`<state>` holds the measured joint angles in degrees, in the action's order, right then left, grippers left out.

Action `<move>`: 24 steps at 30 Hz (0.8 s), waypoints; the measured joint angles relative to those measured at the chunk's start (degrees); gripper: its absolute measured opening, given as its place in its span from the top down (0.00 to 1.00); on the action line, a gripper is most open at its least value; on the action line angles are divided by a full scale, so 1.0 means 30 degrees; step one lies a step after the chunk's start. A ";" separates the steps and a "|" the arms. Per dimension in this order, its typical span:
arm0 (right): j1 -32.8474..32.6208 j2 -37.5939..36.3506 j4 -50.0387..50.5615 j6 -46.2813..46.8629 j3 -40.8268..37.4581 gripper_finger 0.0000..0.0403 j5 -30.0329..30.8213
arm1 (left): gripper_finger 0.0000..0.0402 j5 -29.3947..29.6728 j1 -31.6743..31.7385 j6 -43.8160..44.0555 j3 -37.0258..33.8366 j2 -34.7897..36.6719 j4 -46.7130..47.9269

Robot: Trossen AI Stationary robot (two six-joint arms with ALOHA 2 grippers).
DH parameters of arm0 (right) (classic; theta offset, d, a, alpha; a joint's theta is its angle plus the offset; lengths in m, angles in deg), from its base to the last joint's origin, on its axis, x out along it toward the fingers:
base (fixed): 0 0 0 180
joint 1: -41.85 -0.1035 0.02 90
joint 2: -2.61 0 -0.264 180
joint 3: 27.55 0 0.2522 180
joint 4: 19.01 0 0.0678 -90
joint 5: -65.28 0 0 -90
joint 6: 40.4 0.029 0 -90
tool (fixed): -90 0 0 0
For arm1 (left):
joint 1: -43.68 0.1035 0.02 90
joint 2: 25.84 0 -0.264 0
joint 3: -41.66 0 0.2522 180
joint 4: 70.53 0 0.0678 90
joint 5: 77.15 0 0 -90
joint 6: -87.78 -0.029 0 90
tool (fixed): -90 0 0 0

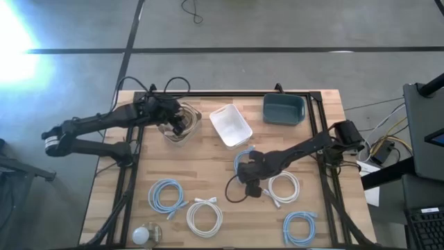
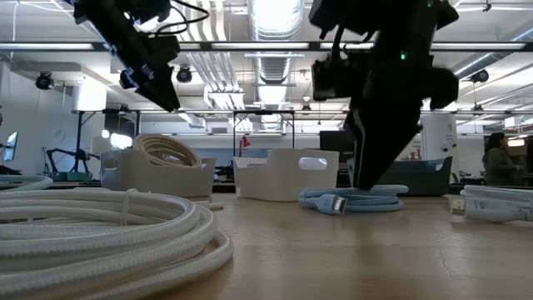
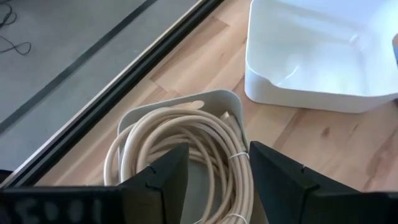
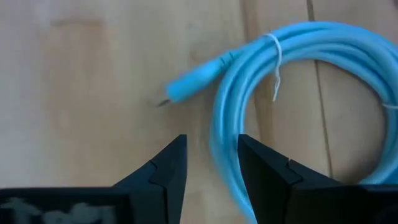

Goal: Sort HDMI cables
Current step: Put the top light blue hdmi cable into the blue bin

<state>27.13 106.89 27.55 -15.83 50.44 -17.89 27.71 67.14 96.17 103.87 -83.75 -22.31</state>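
Next, my right gripper grabs the bundled parts of the light blue coil, to sort the coil into the dark blue-green bin [image 1: 284, 109].
My left gripper [image 1: 177, 119] [image 3: 214, 171] is open and hangs above a beige-tan coil [image 3: 180, 149] that lies in a beige bin [image 1: 196, 117] at the far left. My right gripper [image 1: 244, 172] [image 4: 211, 165] is open and points down at a light blue coil [image 4: 298, 93] lying flat on the table's middle. Its two fingers stand on either side of the coil's nearest arc [image 4: 222, 146]. Other coils lie flat on the table: light blue [image 1: 166, 194], white [image 1: 205, 217], white [image 1: 283, 187], light blue [image 1: 300, 228].
A white bin [image 1: 230, 125] and a dark blue-green bin [image 1: 283, 109] stand at the far side, right of the beige bin. A small white ball [image 1: 141, 235] lies at the near left corner. A black frame rail [image 1: 229, 93] runs along the table's far edge.
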 joint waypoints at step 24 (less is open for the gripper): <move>-0.0036 -0.0553 0.2089 -0.1736 0.0011 0.92 -0.1670 | 0.56 -0.0007 0.0013 -0.0338 -0.0015 -0.0881 -0.0271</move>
<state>27.02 105.23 33.82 -21.04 50.47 -22.90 27.68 67.18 95.16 103.83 -86.39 -23.12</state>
